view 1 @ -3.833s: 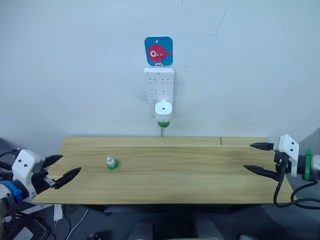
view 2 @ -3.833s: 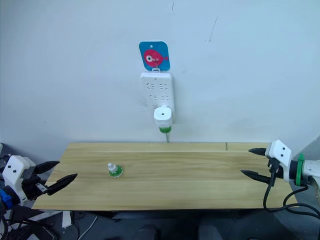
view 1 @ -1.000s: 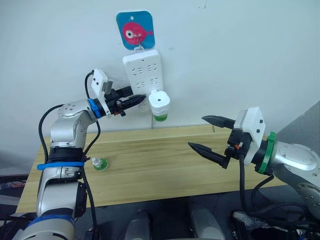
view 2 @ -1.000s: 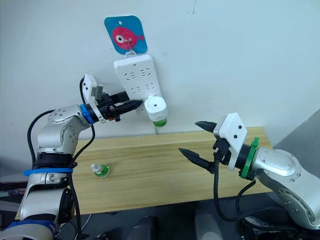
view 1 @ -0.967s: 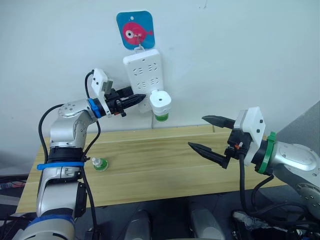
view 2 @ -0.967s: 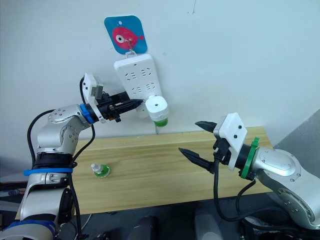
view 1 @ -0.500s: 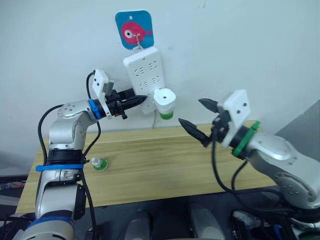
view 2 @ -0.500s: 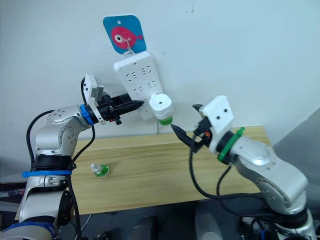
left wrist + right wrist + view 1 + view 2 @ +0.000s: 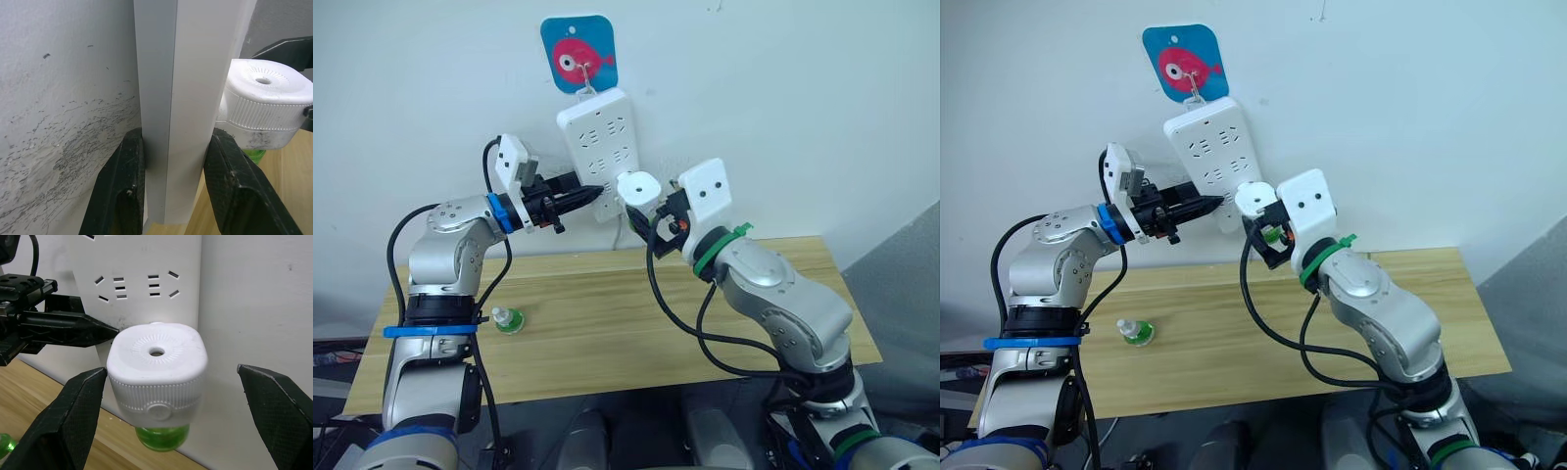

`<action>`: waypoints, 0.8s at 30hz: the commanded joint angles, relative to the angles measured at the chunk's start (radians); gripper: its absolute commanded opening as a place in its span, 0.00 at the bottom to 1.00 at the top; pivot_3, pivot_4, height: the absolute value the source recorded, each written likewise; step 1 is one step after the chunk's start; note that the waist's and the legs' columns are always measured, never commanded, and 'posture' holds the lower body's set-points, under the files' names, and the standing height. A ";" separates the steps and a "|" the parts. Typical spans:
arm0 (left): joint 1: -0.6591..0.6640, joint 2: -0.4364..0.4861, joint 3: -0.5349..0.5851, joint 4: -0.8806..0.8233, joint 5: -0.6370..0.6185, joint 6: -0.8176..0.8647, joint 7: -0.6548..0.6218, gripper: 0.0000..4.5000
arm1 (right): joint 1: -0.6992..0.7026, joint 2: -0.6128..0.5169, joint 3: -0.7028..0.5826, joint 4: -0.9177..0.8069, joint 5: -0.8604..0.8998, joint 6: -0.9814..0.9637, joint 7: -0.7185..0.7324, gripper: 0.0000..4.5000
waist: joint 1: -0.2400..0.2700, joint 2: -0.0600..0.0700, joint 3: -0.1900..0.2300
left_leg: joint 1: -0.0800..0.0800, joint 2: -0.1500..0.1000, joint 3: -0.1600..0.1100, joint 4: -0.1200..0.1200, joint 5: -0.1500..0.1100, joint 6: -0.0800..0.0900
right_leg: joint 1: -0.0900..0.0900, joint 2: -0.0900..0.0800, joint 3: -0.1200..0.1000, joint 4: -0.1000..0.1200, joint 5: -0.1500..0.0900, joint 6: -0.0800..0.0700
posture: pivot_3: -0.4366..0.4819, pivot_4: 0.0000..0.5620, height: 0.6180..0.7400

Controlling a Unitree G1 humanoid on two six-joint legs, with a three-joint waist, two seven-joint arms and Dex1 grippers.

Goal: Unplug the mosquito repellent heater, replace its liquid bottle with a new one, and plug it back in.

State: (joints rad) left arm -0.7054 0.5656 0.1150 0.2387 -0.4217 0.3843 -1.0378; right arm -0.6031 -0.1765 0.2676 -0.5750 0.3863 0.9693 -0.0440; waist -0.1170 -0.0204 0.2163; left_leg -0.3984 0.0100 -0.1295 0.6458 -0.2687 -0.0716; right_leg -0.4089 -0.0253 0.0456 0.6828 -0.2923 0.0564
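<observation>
My right gripper should next grab the heater's two facing sides; the power strip [image 9: 597, 132] sits close behind, a bottle hangs below.
The mosquito repellent heater [image 9: 156, 364] is a white rounded unit plugged into the lowest socket of the white power strip [image 9: 597, 132] on the wall. A green liquid bottle [image 9: 162, 436] hangs under it. My right gripper [image 9: 172, 372] is open, one finger on each side of the heater with gaps to both. My left gripper [image 9: 177, 137] is shut on the strip's lower side edge, just left of the heater. The strip hangs tilted. A second small green bottle [image 9: 508, 319] stands on the wooden table [image 9: 607, 333] at the left.
A blue hook plate with a pink fish [image 9: 578, 54] holds the strip on the white wall. The strip's cord drops behind the table's back edge. The table's right half is bare wood.
My right arm has swung up and left from above the table to the heater, its fingers now flanking it. My left gripper has stayed in place, closed on the strip.
</observation>
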 commanded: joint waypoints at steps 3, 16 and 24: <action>0.004 0.001 -0.002 -0.038 -0.010 -0.002 0.000 0.29 | -0.035 0.039 0.006 0.052 -0.049 -0.074 0.046 1.00 | -0.002 0.000 0.000 | 0.000 0.000 -0.001 0.000 0.000 0.000 | 0.000 0.000 -0.001 0.000 0.000 0.000 | 0.28 0.35 0.88; 0.004 0.009 0.001 -0.041 -0.008 0.003 0.001 0.29 | -0.070 0.092 -0.002 0.209 -0.131 -0.214 0.146 0.77 | -0.010 0.000 0.000 | 0.000 -0.001 -0.003 0.000 0.002 -0.004 | 0.000 0.000 -0.002 0.002 0.000 0.000 | 0.29 0.34 0.88; 0.003 0.009 -0.011 -0.015 0.034 -0.033 0.031 0.29 | -0.071 0.100 -0.006 0.155 -0.142 -0.166 0.175 0.66 | -0.012 0.000 0.000 | 0.000 -0.001 -0.003 0.001 0.003 -0.005 | 0.000 0.000 -0.003 0.004 0.000 0.000 | 0.29 0.34 0.88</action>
State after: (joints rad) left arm -0.6996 0.5672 0.1166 0.2367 -0.4116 0.3772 -1.0221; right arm -0.6498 -0.0831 0.2688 -0.3498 0.2437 0.7945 0.1218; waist -0.1287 -0.0203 0.2162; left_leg -0.3988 0.0090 -0.1330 0.6464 -0.2660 -0.0763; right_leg -0.4085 -0.0257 0.0429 0.6864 -0.2921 0.0560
